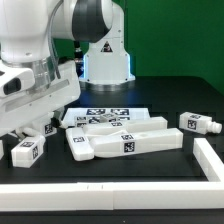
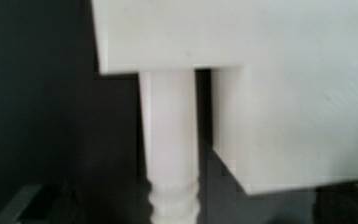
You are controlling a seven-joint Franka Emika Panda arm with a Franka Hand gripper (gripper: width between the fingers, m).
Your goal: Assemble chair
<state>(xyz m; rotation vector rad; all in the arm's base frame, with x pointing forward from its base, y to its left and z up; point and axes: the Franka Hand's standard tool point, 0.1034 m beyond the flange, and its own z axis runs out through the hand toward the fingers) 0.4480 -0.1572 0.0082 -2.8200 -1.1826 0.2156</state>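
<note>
The robot's open fingers reach down beside the slim turned rod, so the gripper would hold the rod if it closed now, and it needs to close on the rod.
The chair lies in loose white tagged pieces on the black table. A long flat piece lies in the middle, with a small block toward the exterior view's left and a short bar toward its right. My gripper hangs low at the exterior view's left, mostly hidden by the arm. Up close, the wrist view shows a slim turned rod running out from a white panel, beside a thick white block. The fingertips show at the bottom corners there and nothing appears held.
The marker board lies flat behind the long piece. A raised white rail runs along the front and up the exterior view's right side. The arm's base stands at the back.
</note>
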